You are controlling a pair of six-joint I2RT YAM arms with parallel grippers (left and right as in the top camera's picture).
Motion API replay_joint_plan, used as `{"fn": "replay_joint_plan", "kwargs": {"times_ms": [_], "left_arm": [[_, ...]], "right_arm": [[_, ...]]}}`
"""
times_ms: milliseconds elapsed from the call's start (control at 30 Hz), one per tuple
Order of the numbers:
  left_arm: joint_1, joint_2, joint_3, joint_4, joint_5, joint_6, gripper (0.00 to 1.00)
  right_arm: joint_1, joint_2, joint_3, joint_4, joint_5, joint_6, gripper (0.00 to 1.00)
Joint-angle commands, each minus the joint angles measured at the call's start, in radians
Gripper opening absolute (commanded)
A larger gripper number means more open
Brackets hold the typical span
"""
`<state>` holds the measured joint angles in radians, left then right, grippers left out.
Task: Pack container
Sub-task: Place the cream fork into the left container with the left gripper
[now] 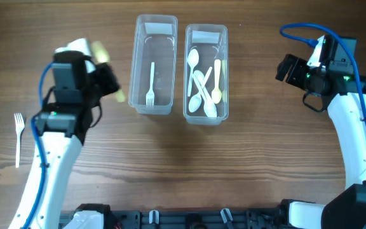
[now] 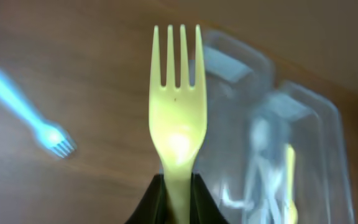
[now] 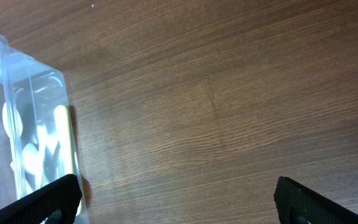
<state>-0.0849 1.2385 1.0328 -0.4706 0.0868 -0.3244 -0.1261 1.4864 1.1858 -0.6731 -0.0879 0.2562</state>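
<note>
The yellow-green fork hangs beside the clear containers and would drop onto the table if I opened now. My left gripper should move the fork about 8 cm to the right, over the left clear container, and about 3 cm down next, before it lets go.
My left gripper (image 1: 110, 86) is shut on a yellow-green plastic fork (image 2: 178, 118), held tines-forward above the table left of the two clear containers. The left container (image 1: 152, 102) holds one white fork (image 1: 150, 81). The right container (image 1: 206, 114) holds several white and yellow spoons (image 1: 202, 86); it also shows in the right wrist view (image 3: 30, 124). A white fork (image 1: 19, 137) lies on the table at the far left, and another, nearer the containers, shows blurred in the left wrist view (image 2: 36, 124). My right gripper (image 3: 176, 199) is open and empty over bare table right of the containers.
The wooden table (image 1: 189, 172) runs under everything. The arm bases (image 1: 189, 219) sit along the front edge.
</note>
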Motion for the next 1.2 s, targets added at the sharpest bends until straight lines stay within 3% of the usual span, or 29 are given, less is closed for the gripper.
{"fn": "replay_joint_plan", "kwargs": {"times_ms": [0,167,200,233,267,300,400,533,633,800,900,1167], "left_arm": [[-0.093,0.038,0.002,0.044,0.095,0.200,0.04],[-0.143,0.157,0.002,0.151,0.080,0.224,0.04],[-0.142,0.176,0.002,0.166,0.080,0.224,0.08],[-0.142,0.192,0.002,0.177,0.080,0.224,0.17],[-0.142,0.206,0.002,0.187,0.080,0.222,0.56],[-0.142,0.222,0.002,0.198,0.080,0.212,0.80],[-0.142,0.230,0.002,0.202,0.080,0.212,0.98],[-0.133,0.217,0.002,0.213,0.076,0.208,0.99],[-0.103,0.197,0.002,0.216,0.024,0.115,0.99],[0.012,0.175,0.002,0.108,-0.180,-0.297,1.00],[0.084,0.191,0.002,0.048,-0.289,-0.440,1.00],[0.186,0.290,0.002,0.100,-0.328,-0.503,1.00]], "right_arm": [[-0.002,-0.009,0.010,0.003,0.013,-0.018,1.00],[-0.002,-0.009,0.010,0.003,0.013,-0.018,1.00],[-0.002,-0.009,0.010,0.003,0.013,-0.018,1.00],[-0.002,-0.009,0.010,0.003,0.013,-0.018,1.00],[-0.002,-0.009,0.010,0.003,0.013,-0.018,1.00],[-0.002,-0.009,0.010,0.003,0.013,-0.018,1.00],[-0.002,-0.009,0.010,0.003,0.013,-0.018,1.00],[-0.002,-0.009,0.010,0.003,0.013,-0.018,1.00],[-0.002,-0.009,0.010,0.003,0.013,-0.018,1.00],[-0.002,-0.009,0.010,0.003,0.013,-0.018,1.00],[-0.002,-0.009,0.010,0.003,0.013,-0.018,1.00],[-0.002,-0.009,0.010,0.004,0.013,-0.018,1.00]]}}
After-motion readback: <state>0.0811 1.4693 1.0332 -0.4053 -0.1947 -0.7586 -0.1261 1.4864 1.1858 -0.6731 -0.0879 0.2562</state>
